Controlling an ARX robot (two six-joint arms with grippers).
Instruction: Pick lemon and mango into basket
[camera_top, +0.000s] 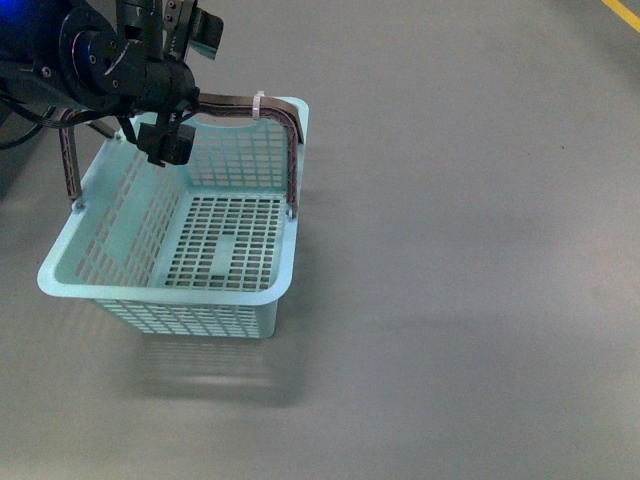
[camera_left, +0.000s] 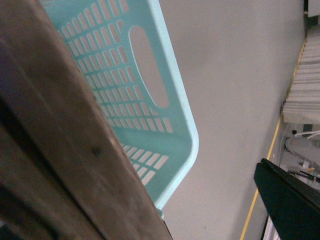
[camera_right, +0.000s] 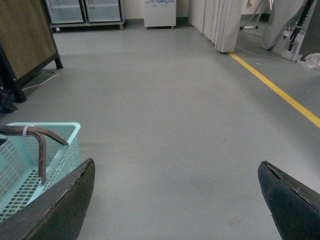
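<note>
The left gripper picks up the basket by its brown handle next, to get the basket ready for the lemon and mango.
The light turquoise basket (camera_top: 235, 300) hangs empty above the grey floor, left of centre in the front view. Its brown handles (camera_top: 240, 104), bound with a white zip tie, are swung up over its far end. My left gripper (camera_top: 185, 88) is open but carries the basket by that handle, one finger above it and one below. In the left wrist view the handle (camera_left: 60, 145) fills the near side, with the basket (camera_left: 175, 110) behind it and one black finger (camera_left: 292, 202) apart from it. My right gripper (camera_right: 175, 200) is open over bare floor beside the basket (camera_right: 62, 145). Lemon and mango are out of view.
A yellow floor line (camera_right: 280, 90) runs past the right gripper's side and shows again (camera_top: 622, 12) at the far right. A wooden board on a black frame (camera_right: 25, 40), cabinets (camera_right: 85, 11) and curtains (camera_right: 220, 22) stand far back.
</note>
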